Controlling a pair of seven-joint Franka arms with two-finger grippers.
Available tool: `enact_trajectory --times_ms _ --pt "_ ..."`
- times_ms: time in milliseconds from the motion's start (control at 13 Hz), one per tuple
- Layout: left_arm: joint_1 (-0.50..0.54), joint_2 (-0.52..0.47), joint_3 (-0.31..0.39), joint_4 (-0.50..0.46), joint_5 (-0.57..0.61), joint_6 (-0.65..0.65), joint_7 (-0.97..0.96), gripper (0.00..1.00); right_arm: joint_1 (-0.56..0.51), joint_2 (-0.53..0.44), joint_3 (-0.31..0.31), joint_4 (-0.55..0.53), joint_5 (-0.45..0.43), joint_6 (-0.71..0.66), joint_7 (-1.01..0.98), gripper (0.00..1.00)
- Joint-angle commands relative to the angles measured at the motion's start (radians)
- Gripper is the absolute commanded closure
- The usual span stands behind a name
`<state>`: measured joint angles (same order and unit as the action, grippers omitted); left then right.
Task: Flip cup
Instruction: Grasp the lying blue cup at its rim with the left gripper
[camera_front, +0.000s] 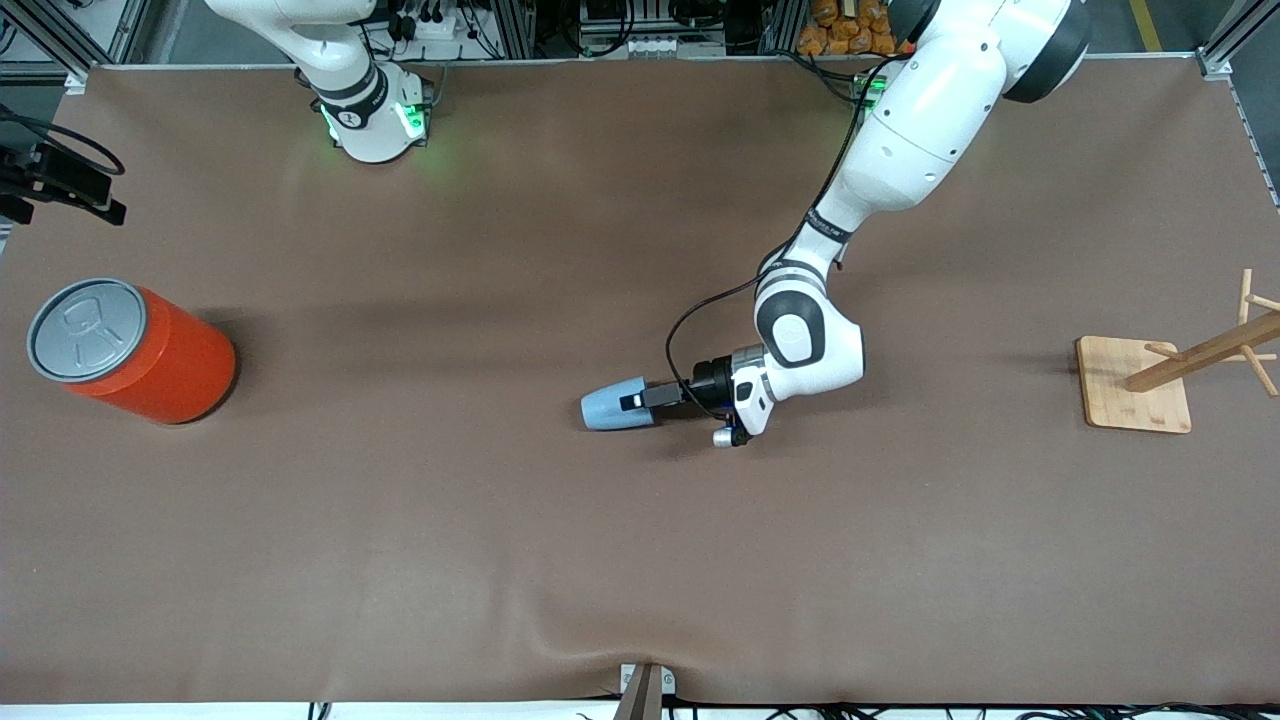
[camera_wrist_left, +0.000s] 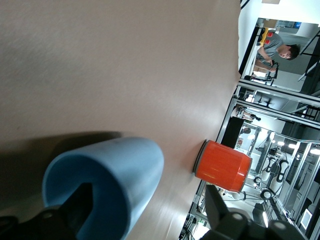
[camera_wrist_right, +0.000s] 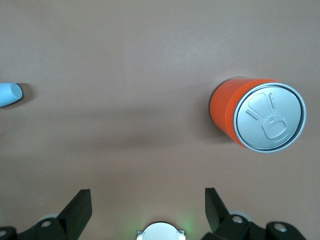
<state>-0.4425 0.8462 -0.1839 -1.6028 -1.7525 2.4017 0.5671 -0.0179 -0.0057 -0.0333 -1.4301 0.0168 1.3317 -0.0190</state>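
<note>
Next, my left gripper grabs the light-blue cup by its rim, so that the cup's closed base stays free to stand on the tabletop.
The light-blue cup lies on its side near the middle of the brown table, its mouth turned toward the left arm's end. My left gripper is low at that mouth and open. In the left wrist view one finger reaches into the darker inside of the cup, while the other finger stands well apart outside its wall. My right gripper hangs high over the table, open and holding nothing. The right wrist view catches only the cup's end at its edge.
A large orange can with a grey lid stands toward the right arm's end of the table. It also shows in both wrist views as the can and the can. A wooden rack on a square base stands toward the left arm's end.
</note>
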Motion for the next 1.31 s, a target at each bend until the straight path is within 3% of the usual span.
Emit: enact_trajectory --times_ms 0,77,154,232,926,1235 --pt "-0.012 0.024 0.008 0.052 -0.027 0.016 0.02 0.32 -0.01 -0.002 0.01 0.011 -0.006 -0.008 0.017 0.0" --pt "-0.007 0.02 0.008 0.05 -0.021 0.016 0.02 0.67 -0.01 0.0 0.01 0.013 -0.003 -0.008 0.017 0.0" --pt "-0.002 0.019 0.008 0.049 -0.016 0.014 0.025 0.88 -0.011 0.0 0.009 0.013 0.0 -0.006 0.019 0.0" --pt "0.002 0.017 0.008 0.047 -0.013 0.014 0.031 1.0 -0.016 0.0 0.007 0.013 0.0 -0.003 0.019 0.0" --pt "0.004 -0.01 0.009 0.05 -0.012 0.013 -0.03 1.0 -0.014 0.001 0.006 0.023 0.008 -0.005 0.019 0.0" --pt "0.004 -0.059 0.029 0.055 0.172 0.014 -0.205 1.0 -0.01 0.001 0.01 0.025 0.011 -0.005 0.02 0.0"
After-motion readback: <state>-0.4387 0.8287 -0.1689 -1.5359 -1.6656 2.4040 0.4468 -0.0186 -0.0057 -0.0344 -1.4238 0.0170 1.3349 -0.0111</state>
